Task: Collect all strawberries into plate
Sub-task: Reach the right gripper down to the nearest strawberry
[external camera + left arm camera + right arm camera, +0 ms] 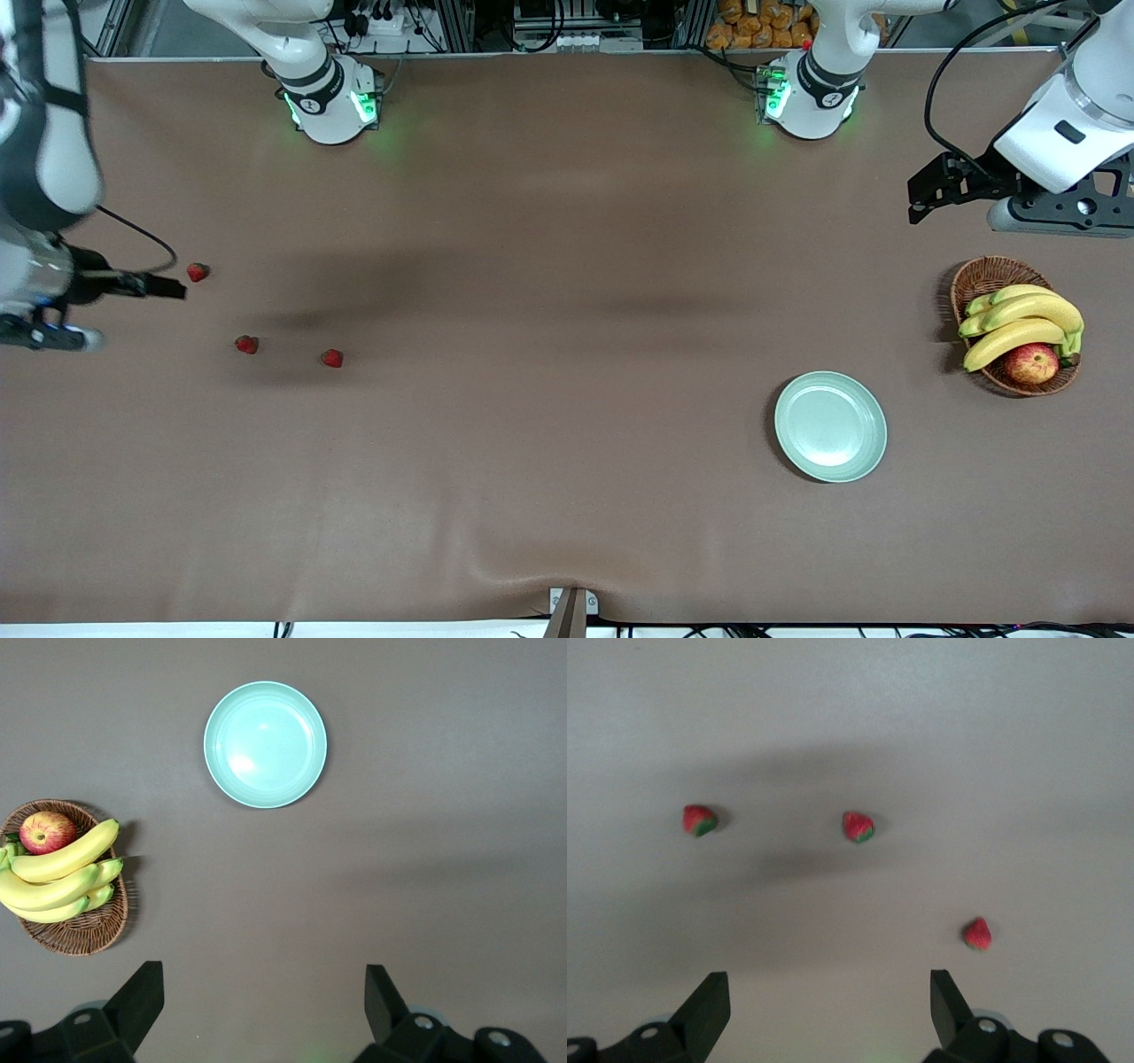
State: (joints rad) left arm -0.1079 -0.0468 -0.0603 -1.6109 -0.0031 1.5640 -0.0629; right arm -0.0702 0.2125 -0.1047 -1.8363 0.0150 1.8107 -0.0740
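Observation:
The right gripper grabs the middle strawberry by its red body (246,345) next, to collect the strawberries into the plate (830,426).
Three small red strawberries lie on the brown table toward the right arm's end: one (198,271) farthest from the front camera, two (246,344) (331,358) nearer. They show in the right wrist view as well (700,819) (858,827) (977,934). The pale mint-green plate (830,426) (265,744) lies empty toward the left arm's end. My right gripper (168,289) (830,976) is open and empty, over the table beside the strawberries. My left gripper (915,199) (263,970) is open and empty, over the table by the basket.
A brown wicker basket (974,279) (84,939) with bananas (1019,323) and a red-yellow apple (1031,362) stands beside the plate, farther from the front camera. The arm bases stand along the table's back edge.

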